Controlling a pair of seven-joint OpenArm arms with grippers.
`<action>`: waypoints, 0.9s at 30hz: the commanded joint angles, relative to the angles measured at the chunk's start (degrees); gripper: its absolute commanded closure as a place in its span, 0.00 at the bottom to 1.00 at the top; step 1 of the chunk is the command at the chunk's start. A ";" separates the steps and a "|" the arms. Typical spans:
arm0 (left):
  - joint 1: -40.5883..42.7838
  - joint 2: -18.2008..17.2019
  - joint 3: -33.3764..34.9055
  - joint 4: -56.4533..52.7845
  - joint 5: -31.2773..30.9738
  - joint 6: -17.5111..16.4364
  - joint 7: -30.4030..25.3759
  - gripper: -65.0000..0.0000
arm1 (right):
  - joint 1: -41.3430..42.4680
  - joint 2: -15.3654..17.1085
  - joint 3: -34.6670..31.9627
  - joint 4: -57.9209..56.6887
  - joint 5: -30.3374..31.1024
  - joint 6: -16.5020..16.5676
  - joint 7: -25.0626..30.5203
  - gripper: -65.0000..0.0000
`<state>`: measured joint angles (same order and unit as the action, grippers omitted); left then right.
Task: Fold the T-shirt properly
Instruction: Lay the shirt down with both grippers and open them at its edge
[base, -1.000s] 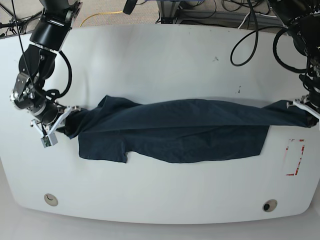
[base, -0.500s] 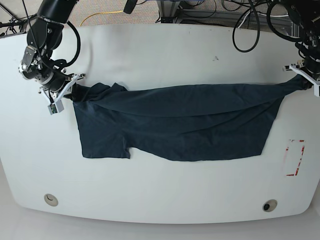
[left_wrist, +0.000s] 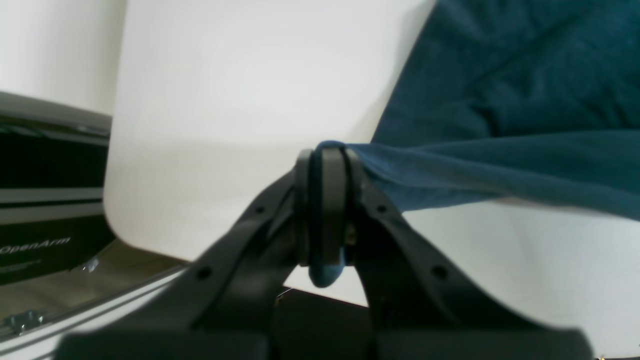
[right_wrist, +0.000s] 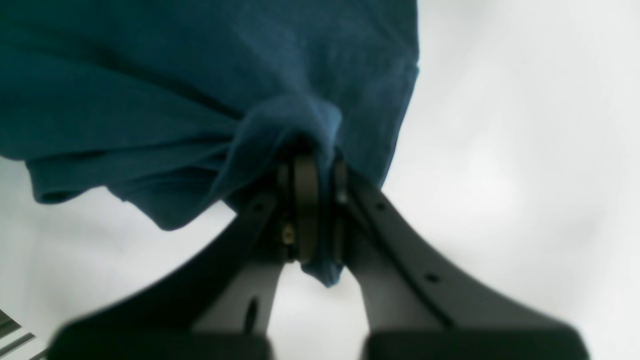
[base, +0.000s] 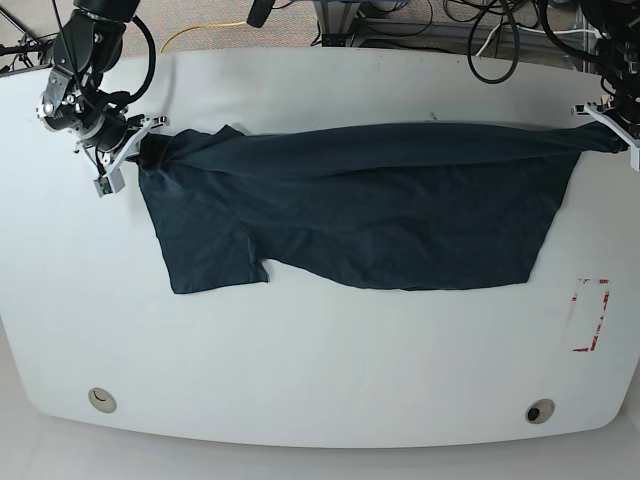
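I should let go of the T-shirt (base: 360, 215) with my left gripper now. The bunched corner (base: 602, 138) is above the white table and most of the shirt already lies on it, so the T-shirt would settle there.
The dark navy T-shirt (base: 360, 215) is stretched wide across the white table (base: 320, 360), its top edge pulled taut between my two grippers. My left gripper (base: 612, 133) at the right edge of the base view is shut on a bunched corner of the shirt; the left wrist view shows its jaws (left_wrist: 324, 210) closed on blue cloth (left_wrist: 500, 100). My right gripper (base: 133, 152) at the far left is shut on the other end, near a short sleeve (base: 205, 265); the right wrist view shows its jaws (right_wrist: 310, 210) closed on gathered cloth (right_wrist: 175, 90).
A red-marked rectangle (base: 590, 315) lies on the table at the right. Two round holes (base: 100, 399) (base: 540, 411) sit near the front edge. Cables (base: 480, 30) and frame parts lie beyond the back edge.
Both grippers have carried the shirt's top edge away from the front, toward the table's back edge. The shirt has spread out flatter and wider.
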<state>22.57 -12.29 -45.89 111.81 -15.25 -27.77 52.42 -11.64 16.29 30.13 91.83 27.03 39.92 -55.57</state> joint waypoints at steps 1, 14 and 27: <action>-0.02 -1.11 -0.31 0.94 -0.18 0.03 -1.22 1.00 | -0.01 0.98 0.51 1.31 0.97 0.08 1.02 0.85; -0.11 -1.20 1.27 0.94 -0.27 0.03 -1.04 0.33 | -2.30 -4.56 8.95 12.56 1.06 0.08 0.67 0.02; -0.55 -2.25 1.98 1.20 -0.54 -3.92 -1.04 0.33 | -7.57 -3.68 15.72 12.56 13.81 0.08 -8.74 0.05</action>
<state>22.09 -13.72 -43.55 111.83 -15.46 -31.46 52.45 -17.72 11.60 44.62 103.44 38.11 40.12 -64.99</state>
